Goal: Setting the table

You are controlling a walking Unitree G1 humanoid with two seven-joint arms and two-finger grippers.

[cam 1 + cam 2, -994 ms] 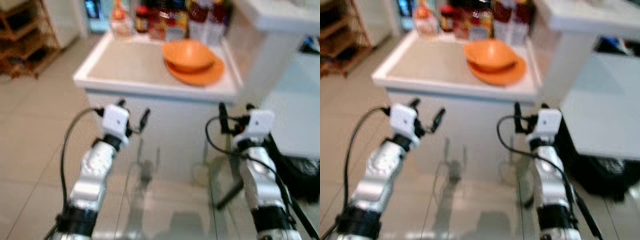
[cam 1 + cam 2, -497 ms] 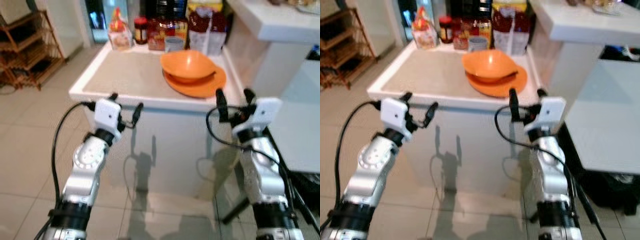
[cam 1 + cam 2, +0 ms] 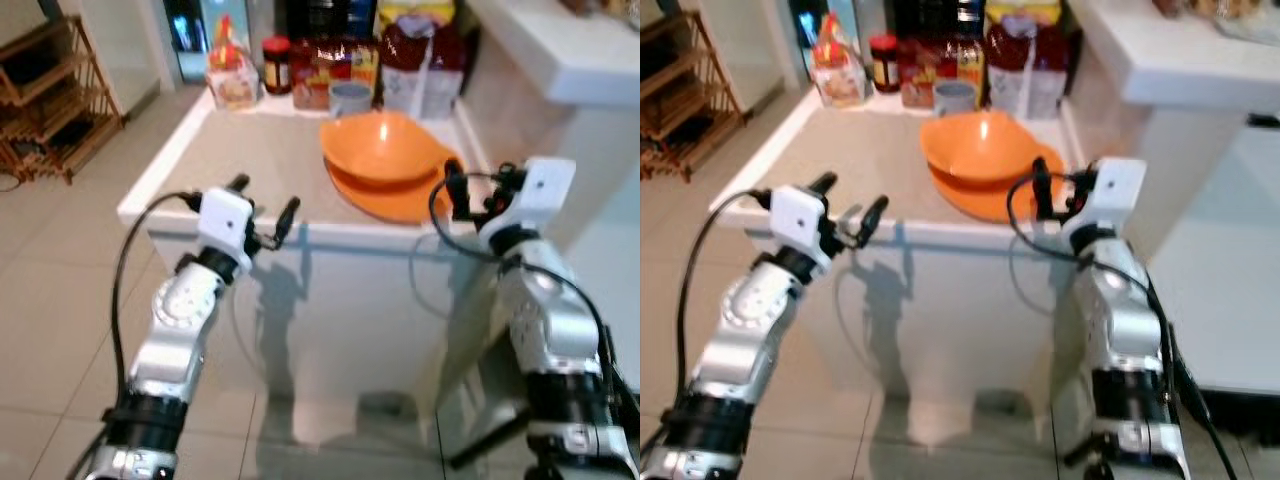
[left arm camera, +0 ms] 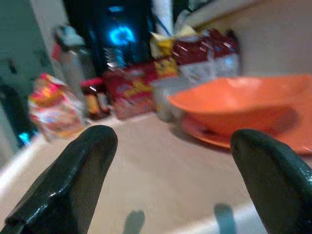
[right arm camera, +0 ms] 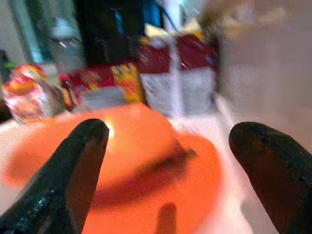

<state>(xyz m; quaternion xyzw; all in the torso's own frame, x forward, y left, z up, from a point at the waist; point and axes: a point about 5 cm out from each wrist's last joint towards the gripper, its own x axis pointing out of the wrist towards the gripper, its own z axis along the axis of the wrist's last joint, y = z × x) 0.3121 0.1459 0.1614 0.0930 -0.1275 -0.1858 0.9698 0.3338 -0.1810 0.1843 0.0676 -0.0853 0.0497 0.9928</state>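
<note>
The orange bowl's body is wider than my right gripper's open fingers, so my right gripper will next hold the bowl by its narrow rim (image 3: pixel 450 157).
An orange bowl (image 3: pixel 380 148) sits on an orange plate (image 3: pixel 395 200) at the right side of a white counter (image 3: pixel 250 160). My left gripper (image 3: pixel 263 203) hovers open at the counter's front edge, left of the dishes. My right gripper (image 3: pixel 483 187) is open at the plate's near right rim, just above it. In the right wrist view the bowl (image 5: pixel 131 141) and plate (image 5: pixel 195 175) lie between my black fingers (image 5: pixel 73 165). From the left wrist the bowl (image 4: pixel 239 105) appears off to the right, beyond the right finger.
Jars, packets and a grey cup (image 3: pixel 348 97) line the counter's back edge. A higher white ledge (image 3: pixel 560 60) stands at the right. A wooden rack (image 3: pixel 55 90) is on the tiled floor at the far left. The counter surface left of the dishes is bare.
The camera has come closer to the counter. Both grippers have risen and reached forward, the right one arriving at the plate's rim; both stay open.
</note>
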